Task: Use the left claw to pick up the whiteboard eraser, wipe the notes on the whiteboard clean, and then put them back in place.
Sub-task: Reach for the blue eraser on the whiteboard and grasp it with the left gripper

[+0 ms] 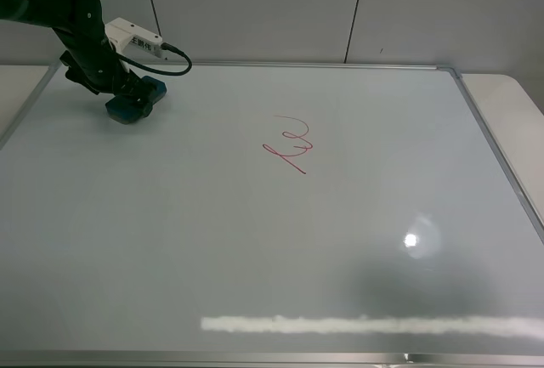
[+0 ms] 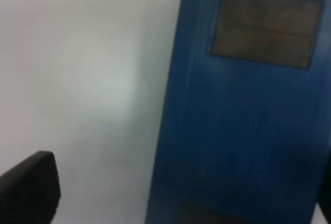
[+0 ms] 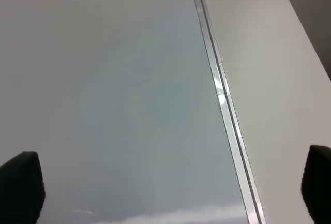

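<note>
My left gripper closes on the blue eraser next, since its fingers reach down beside the eraser in the left wrist view, above the whiteboard.
The whiteboard (image 1: pixel 255 249) fills most of the exterior high view. The red notes (image 1: pixel 289 145) sit near its middle, a little toward the far side. The teal-blue whiteboard eraser (image 1: pixel 126 112) lies on the board's far left corner. My left claw (image 1: pixel 132 92) is down over it. In the left wrist view the eraser (image 2: pixel 243 120) fills the right half of the frame with two dark patches showing, and the left claw (image 2: pixel 178 193) straddles it, open. One fingertip (image 2: pixel 31 188) stands apart from the eraser's side. My right gripper (image 3: pixel 165 188) is open and empty over the board's silver frame (image 3: pixel 225 100).
The board's silver frame (image 1: pixel 493 143) runs along the right side, with a white tabletop (image 1: pixel 518 104) beyond it. A grey wall stands behind the board. A bright light reflection (image 1: pixel 411 240) lies on the board's near right part.
</note>
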Robot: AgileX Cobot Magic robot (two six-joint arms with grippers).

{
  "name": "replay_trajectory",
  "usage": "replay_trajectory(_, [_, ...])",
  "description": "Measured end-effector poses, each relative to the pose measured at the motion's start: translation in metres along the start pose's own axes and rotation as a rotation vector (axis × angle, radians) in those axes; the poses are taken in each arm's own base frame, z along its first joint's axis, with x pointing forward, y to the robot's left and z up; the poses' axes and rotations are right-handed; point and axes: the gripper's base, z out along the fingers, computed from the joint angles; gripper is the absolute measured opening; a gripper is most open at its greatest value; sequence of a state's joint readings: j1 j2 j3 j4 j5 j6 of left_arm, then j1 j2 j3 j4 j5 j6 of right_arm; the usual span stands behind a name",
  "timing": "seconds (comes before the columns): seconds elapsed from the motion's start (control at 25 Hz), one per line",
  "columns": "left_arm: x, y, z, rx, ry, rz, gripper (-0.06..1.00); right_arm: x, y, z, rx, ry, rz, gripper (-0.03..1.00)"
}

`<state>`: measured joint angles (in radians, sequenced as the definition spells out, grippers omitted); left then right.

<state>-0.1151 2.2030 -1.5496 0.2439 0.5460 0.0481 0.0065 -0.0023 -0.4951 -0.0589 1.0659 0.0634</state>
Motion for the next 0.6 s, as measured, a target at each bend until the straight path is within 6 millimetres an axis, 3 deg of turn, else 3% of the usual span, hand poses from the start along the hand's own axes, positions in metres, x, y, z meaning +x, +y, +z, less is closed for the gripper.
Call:
replay_trajectory(0.24, [0.000,0.000,0.000,0.002,-0.005,-0.003,0.99,0.000,0.000,0.000,0.000,0.000,0.000,0.99])
replay_trajectory(0.32, [0.000,0.001,0.001,0.010,-0.005,-0.020,0.95,0.000,0.000,0.000,0.000,0.000,0.000,0.99])
replay_trajectory(0.4, [0.001,0.004,0.001,0.028,-0.004,-0.066,0.83,0.000,0.000,0.000,0.000,0.000,0.000,0.99])
replay_trajectory(0.52, [0.004,0.012,0.002,0.034,-0.002,-0.109,0.54,0.000,0.000,0.000,0.000,0.000,0.000,0.99])
replay_trajectory(0.6, [0.005,0.015,0.002,0.033,-0.001,-0.108,0.55,0.000,0.000,0.000,0.000,0.000,0.000,0.99])
